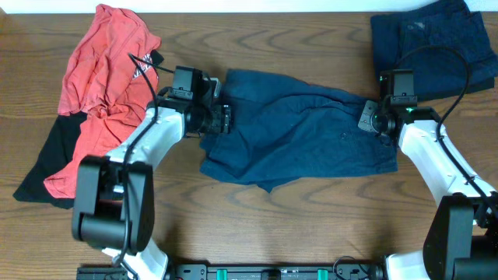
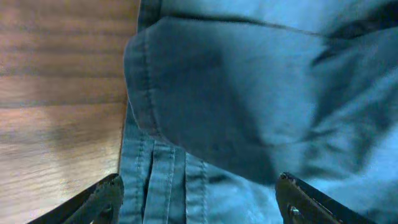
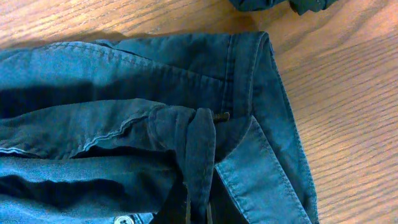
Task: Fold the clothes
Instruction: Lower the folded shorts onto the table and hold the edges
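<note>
My left gripper next grabs the seamed fold at the shorts' edge opposite my right gripper to fold the blue denim shorts [image 1: 299, 128], so both ends of the shorts move together.
A pair of blue denim shorts [image 1: 299, 128] lies crumpled across the middle of the table. My left gripper [image 1: 220, 118] is at its left edge. In the left wrist view the left gripper [image 2: 199, 202] is open, with its fingers spread either side of a seamed fold of the shorts [image 2: 249, 93]. My right gripper [image 1: 375, 122] is at the shorts' right edge. In the right wrist view the right gripper [image 3: 198, 210] is shut on a narrow bunched fold of the shorts [image 3: 124, 74], near a button.
A red shirt [image 1: 105, 70] lies heaped on a black garment [image 1: 50, 159] at the left. A dark navy garment [image 1: 432, 35] lies at the back right. Bare wooden table [image 1: 311, 225] shows in front of the blue shorts.
</note>
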